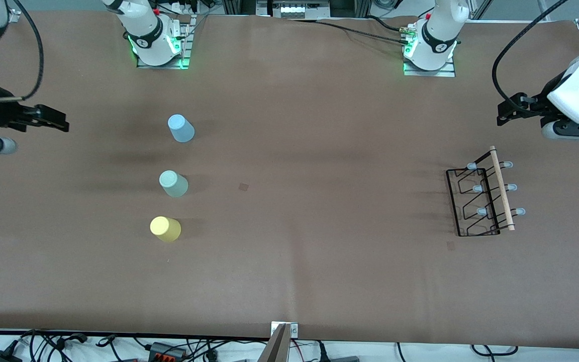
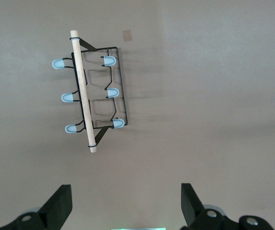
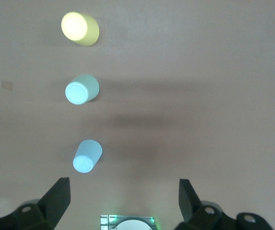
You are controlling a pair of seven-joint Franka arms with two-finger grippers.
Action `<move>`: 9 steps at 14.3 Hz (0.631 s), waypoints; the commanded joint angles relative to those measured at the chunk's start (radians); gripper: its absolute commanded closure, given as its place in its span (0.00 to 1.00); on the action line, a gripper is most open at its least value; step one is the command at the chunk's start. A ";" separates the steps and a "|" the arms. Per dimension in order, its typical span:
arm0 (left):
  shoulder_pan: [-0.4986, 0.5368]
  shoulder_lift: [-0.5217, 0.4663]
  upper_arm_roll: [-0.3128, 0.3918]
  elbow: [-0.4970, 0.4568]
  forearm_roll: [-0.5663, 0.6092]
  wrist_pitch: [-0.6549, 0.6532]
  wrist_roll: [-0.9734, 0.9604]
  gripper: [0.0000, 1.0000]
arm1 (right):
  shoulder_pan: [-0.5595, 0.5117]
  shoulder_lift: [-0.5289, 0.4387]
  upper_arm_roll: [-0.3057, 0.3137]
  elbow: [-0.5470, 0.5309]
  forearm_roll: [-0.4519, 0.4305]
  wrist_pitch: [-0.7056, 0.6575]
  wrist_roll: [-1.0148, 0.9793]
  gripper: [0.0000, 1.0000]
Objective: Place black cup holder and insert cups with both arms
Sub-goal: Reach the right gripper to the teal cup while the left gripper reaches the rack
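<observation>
The black cup holder needs to be carried into place. My left gripper should grab it next by its wooden rod (image 1: 501, 188) (image 2: 82, 91) to take it there.
The black cup holder (image 1: 485, 198) (image 2: 92, 91) stands on the table toward the left arm's end, with its wooden rod on top and pale blue pegs sticking out to both sides. Three cups stand in a row toward the right arm's end: light blue (image 1: 181, 128) (image 3: 87, 156), mint green (image 1: 173, 183) (image 3: 81, 89), and yellow (image 1: 165, 229) (image 3: 80, 28) nearest the front camera. My left gripper (image 1: 504, 111) (image 2: 126, 201) hangs open and empty over bare table near the holder. My right gripper (image 1: 57, 120) (image 3: 124, 196) hangs open and empty over bare table beside the cups.
The brown table (image 1: 299, 211) carries a small dark mark (image 1: 244, 187) near its middle. Both arm bases (image 1: 158, 45) (image 1: 432, 50) stand lit green along the table edge farthest from the front camera. Cables lie off the near edge.
</observation>
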 commanded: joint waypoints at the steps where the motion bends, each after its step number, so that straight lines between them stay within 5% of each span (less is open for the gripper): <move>1: 0.006 0.046 0.002 0.023 0.018 -0.042 0.001 0.00 | 0.013 0.014 0.003 0.018 0.001 -0.048 -0.012 0.00; 4: 0.046 0.124 0.014 0.026 0.023 -0.030 0.019 0.00 | 0.050 0.017 0.003 -0.009 -0.033 -0.031 0.000 0.00; 9: 0.104 0.196 0.014 -0.049 0.056 0.278 0.021 0.00 | 0.078 -0.040 0.003 -0.212 -0.013 0.217 0.017 0.00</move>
